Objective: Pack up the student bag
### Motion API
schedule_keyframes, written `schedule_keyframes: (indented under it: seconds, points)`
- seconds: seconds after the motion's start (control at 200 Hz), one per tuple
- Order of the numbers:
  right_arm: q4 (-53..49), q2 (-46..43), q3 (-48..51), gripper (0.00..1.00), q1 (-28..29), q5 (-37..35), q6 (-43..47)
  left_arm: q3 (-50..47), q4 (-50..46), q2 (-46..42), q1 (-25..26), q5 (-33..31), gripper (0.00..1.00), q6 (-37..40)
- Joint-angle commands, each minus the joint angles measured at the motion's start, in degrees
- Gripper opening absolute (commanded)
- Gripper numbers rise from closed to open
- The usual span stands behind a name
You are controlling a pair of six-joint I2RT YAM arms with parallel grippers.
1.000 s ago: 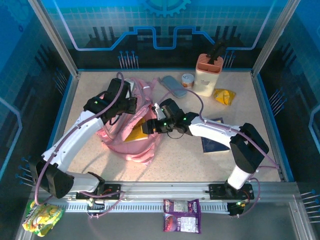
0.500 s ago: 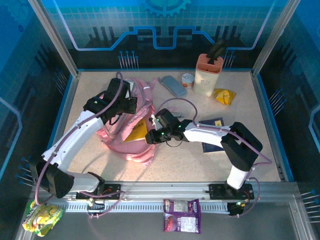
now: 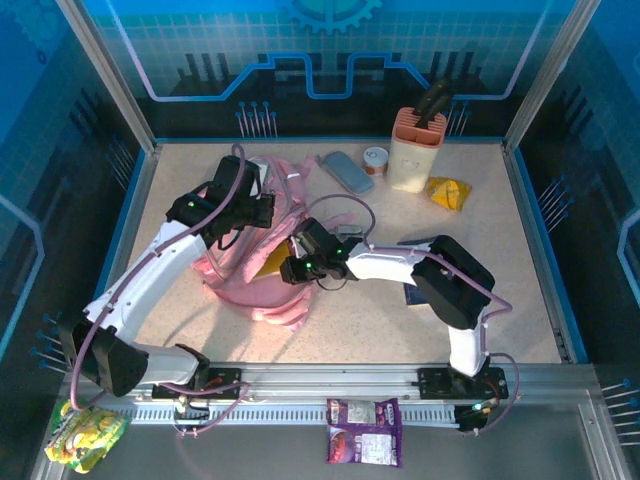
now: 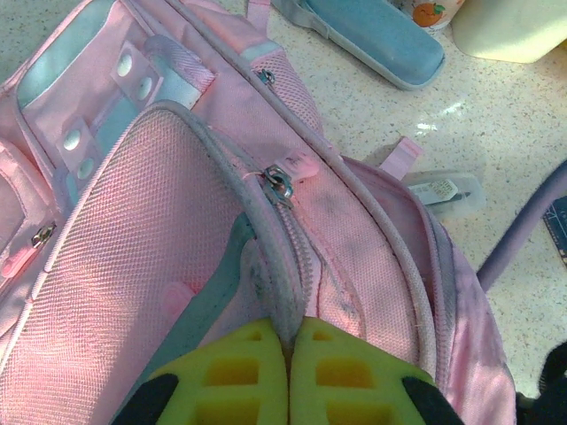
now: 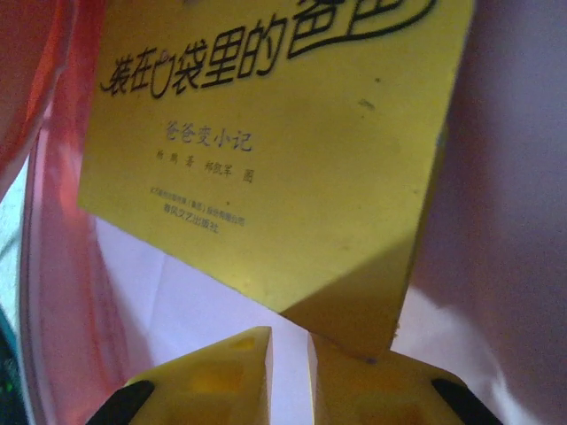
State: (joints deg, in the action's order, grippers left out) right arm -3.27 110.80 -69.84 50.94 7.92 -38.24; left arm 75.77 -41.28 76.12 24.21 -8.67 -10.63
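Observation:
The bag's rim is standing raised and my right gripper is inside the bag's opening, so it's too early to let go and my left gripper should keep its hold on the bag's rim. It needs to lower about 7 cm and move about 2 cm back toward my base first, then open.
The student bag (image 3: 262,292), pink and soft, lies open at the table's left centre. My left gripper (image 3: 258,212) is shut on the bag's grey zipper rim (image 4: 266,257), the fabric pinched between its yellow fingertips (image 4: 289,332), holding the opening up. A yellow book (image 3: 272,262) with printed Chinese text (image 5: 275,150) sits inside the bag's mouth against the pale lining. My right gripper (image 3: 288,270) reaches into that opening just below the book's corner. Its jaws (image 5: 290,341) stand a narrow gap apart with nothing between them, and the book's corner rests over the right finger (image 5: 390,381).
A blue case (image 3: 347,172), a small tin (image 3: 375,160), a cream holder (image 3: 415,150) and a yellow packet (image 3: 448,192) stand along the back. A dark blue book (image 3: 425,287) lies right of centre. Snack packs (image 3: 365,432) lie beyond the front rail.
My right gripper has moved left into the bag's opening and its jaws have closed from wide to a narrow gap. The yellow book now sits deeper in the bag. The left arm has held still.

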Motion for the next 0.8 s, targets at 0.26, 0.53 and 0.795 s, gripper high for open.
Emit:
schedule_keyframes:
  seconds: [0.26, 0.53, 0.795]
  points:
    - [8.9, 4.9, -6.8, 0.24, -0.8, -0.6, 4.0, 2.5, 4.1, -1.2, -0.2, 1.7, 0.00, -1.1]
    - [8.9, -13.1, 9.8, 0.37, -1.5, -1.8, 5.5, -1.0, 3.1, -2.2, -0.6, 0.8, 0.00, -1.3]
    - [-3.5, -29.1, 17.4, 0.56, -7.7, -3.4, 7.1, -10.4, 4.9, -1.2, -0.6, 2.9, 0.00, -5.6]
